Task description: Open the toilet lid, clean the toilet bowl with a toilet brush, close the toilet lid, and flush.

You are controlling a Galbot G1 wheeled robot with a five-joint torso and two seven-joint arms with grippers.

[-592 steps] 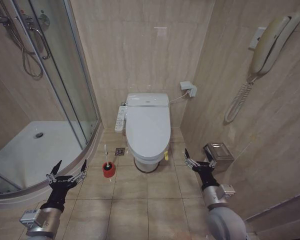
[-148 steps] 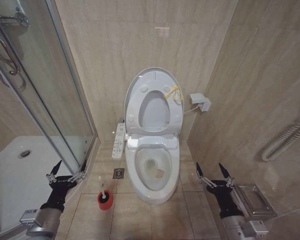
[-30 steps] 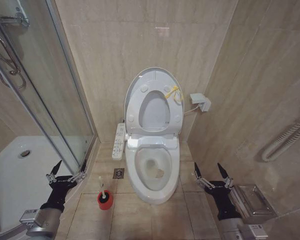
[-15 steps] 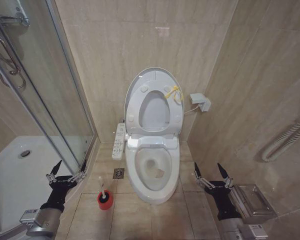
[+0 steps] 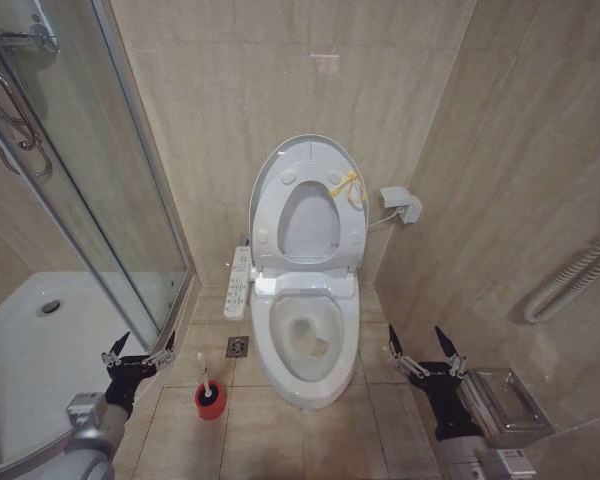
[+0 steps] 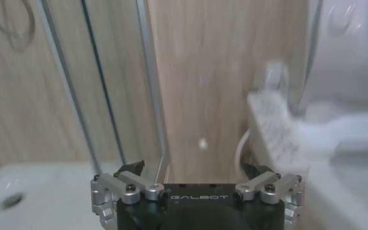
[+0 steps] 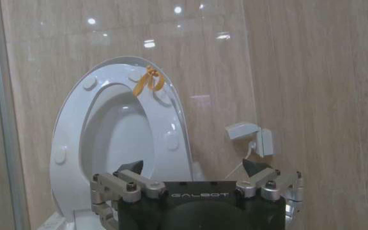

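Note:
My left gripper grabs the toilet brush by its upright white handle (image 5: 202, 367) next, since the brush's dirty bristle head sits down inside the red holder (image 5: 210, 399).
The toilet lid (image 5: 308, 225) stands raised against the back wall, with the ring seat and its yellow tie (image 5: 346, 184) folded up in front of it. Below it, the toilet bowl (image 5: 305, 338) lies uncovered, stained brownish inside. The toilet brush (image 5: 202, 368) stands in its red holder (image 5: 210, 399) on the floor, left of the bowl. My left gripper (image 5: 138, 352) hangs open just left of the brush and apart from it. Right of the bowl my right gripper (image 5: 421, 346) is open and holds nothing. The right wrist view faces the raised lid (image 7: 123, 139).
A curved glass shower screen (image 5: 100, 200) and its white tray (image 5: 40, 330) close off the left. A control panel (image 5: 238, 283) sticks out on the toilet's left side, with a floor drain (image 5: 238, 346) below it. A metal box (image 5: 505, 405) sits by the right wall.
My left arm has shifted a little forward and toward the brush; its wrist sits higher in the picture. The right arm has moved too, and the lid, closed earlier, is now raised; the brush is unchanged.

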